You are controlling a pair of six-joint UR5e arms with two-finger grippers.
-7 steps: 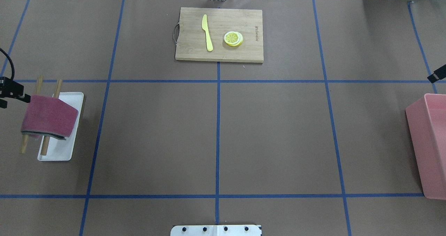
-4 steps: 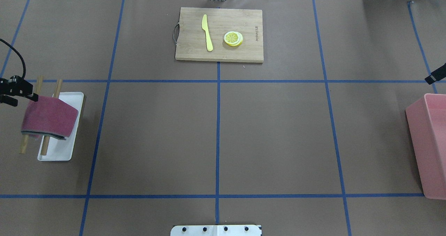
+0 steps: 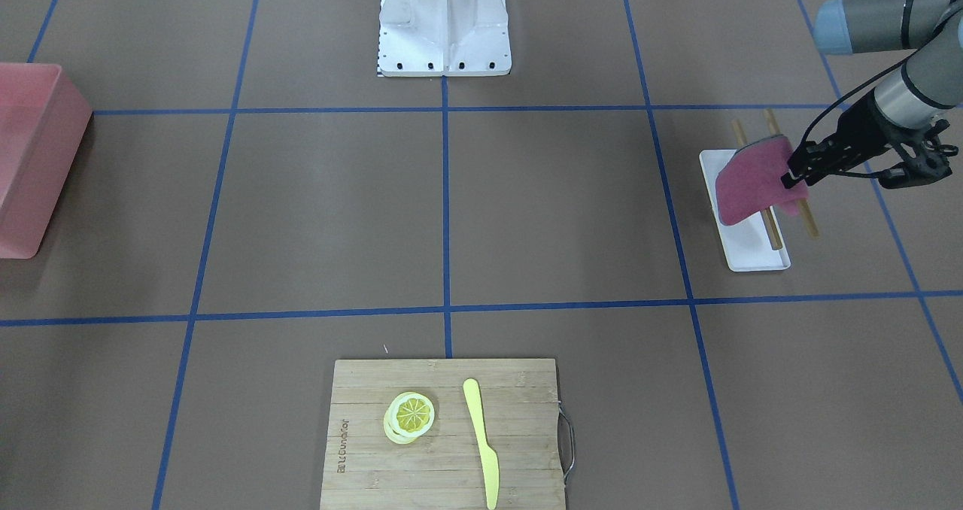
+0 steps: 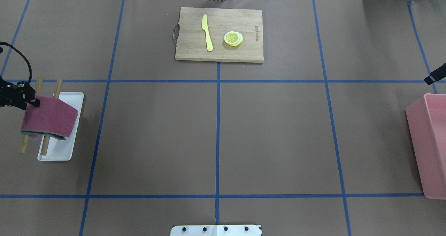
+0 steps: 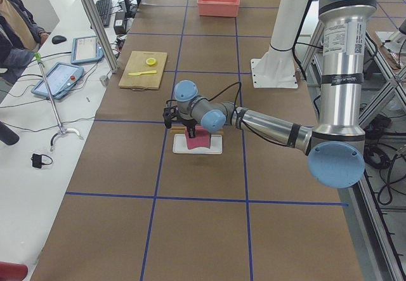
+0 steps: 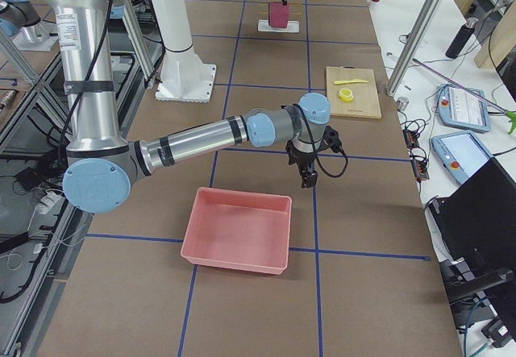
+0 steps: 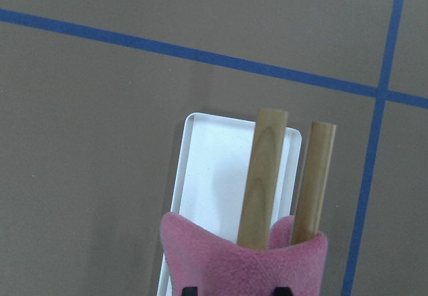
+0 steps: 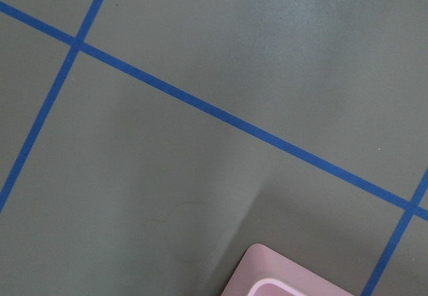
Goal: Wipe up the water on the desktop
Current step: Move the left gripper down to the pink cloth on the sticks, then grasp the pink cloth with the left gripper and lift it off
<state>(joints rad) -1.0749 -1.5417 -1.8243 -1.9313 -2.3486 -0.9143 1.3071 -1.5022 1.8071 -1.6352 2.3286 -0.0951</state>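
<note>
The left gripper pinches the pink cloth by its free edge (image 3: 794, 168) next, since the cloth hangs slack over the wooden rods.
The desktop (image 4: 271, 135) is a brown surface crossed by blue tape lines; I see no water on it. A pink cloth (image 4: 48, 119) hangs over two wooden rods (image 4: 57, 88) above a white tray (image 4: 62, 152) at the far left. My left gripper (image 4: 29, 100) is at the cloth's far edge, also seen in the front view (image 3: 794, 175). In the left wrist view its fingertips (image 7: 190, 289) stand apart over the cloth (image 7: 247, 266). My right gripper (image 4: 435, 76) hovers beyond a pink bin (image 4: 430, 142); whether it is open or shut I cannot tell.
A bamboo cutting board (image 4: 219, 34) with a yellow knife (image 4: 207, 32) and lemon slices (image 4: 233, 38) lies at the far middle. The robot's white base plate (image 4: 216, 230) is at the near edge.
My left gripper has moved down onto the far edge of the pink cloth. The cloth and the right gripper have hardly moved.
</note>
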